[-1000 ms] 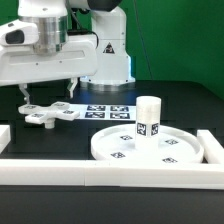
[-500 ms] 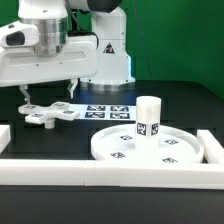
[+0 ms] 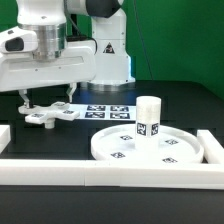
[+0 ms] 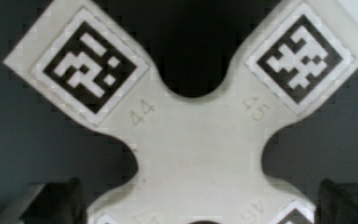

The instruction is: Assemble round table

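Next, my gripper grabs the foot piece by its narrow middle point(image 4: 201, 176), to top the upright cylinder leg with the cross-shaped foot piece.
The white cross-shaped foot piece point(image 3: 50, 114) lies flat on the black table at the exterior view's left; it fills the wrist view point(image 4: 194, 130), with marker tags on its arms. My gripper point(image 3: 48, 100) hangs right above it. It is open, with a dark finger on each side of the piece's middle and a gap on both sides. The large rimmed round disc point(image 3: 175, 150) lies at the front right. The short marked cylinder leg point(image 3: 148, 117) stands upright on it.
The marker board point(image 3: 105, 110) lies flat behind the disc, just right of the foot piece. Long white border rails run along the front point(image 3: 100, 172), the right side point(image 3: 212, 150) and the left edge point(image 3: 5, 135). The robot base point(image 3: 110, 60) stands at the back.
My gripper has come down a little toward the foot piece. The disc, the leg and the foot piece have not moved.
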You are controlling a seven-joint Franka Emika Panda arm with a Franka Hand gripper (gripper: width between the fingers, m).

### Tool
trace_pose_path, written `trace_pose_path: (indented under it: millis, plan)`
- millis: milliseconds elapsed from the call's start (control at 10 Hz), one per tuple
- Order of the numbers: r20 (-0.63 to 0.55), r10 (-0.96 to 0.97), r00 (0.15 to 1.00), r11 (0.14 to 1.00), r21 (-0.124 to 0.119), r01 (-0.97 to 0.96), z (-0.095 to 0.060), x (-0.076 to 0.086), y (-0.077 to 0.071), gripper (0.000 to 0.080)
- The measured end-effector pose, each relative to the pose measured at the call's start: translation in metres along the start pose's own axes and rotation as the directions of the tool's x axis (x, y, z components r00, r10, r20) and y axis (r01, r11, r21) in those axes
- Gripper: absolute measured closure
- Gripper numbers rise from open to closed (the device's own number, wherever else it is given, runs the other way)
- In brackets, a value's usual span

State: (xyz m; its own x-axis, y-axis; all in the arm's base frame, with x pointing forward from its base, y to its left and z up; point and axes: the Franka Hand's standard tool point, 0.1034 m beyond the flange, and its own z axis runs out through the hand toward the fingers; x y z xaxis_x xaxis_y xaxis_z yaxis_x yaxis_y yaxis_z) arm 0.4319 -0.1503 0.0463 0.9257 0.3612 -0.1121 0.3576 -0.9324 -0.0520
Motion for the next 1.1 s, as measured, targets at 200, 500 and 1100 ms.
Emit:
trace_pose_path:
  millis: [200,500,1100]
  plan:
    - [0.009,-0.001,1.0,1.0,0.005,0.001,0.005,-0.002,-0.001,0.015]
    - [0.018,-0.007,1.0,1.0,0.01,0.006,0.01,-0.004,-0.002,0.015]
    - [0.028,-0.035,0.999,0.999,0.016,0.035,0.018,-0.007,-0.004,0.015]
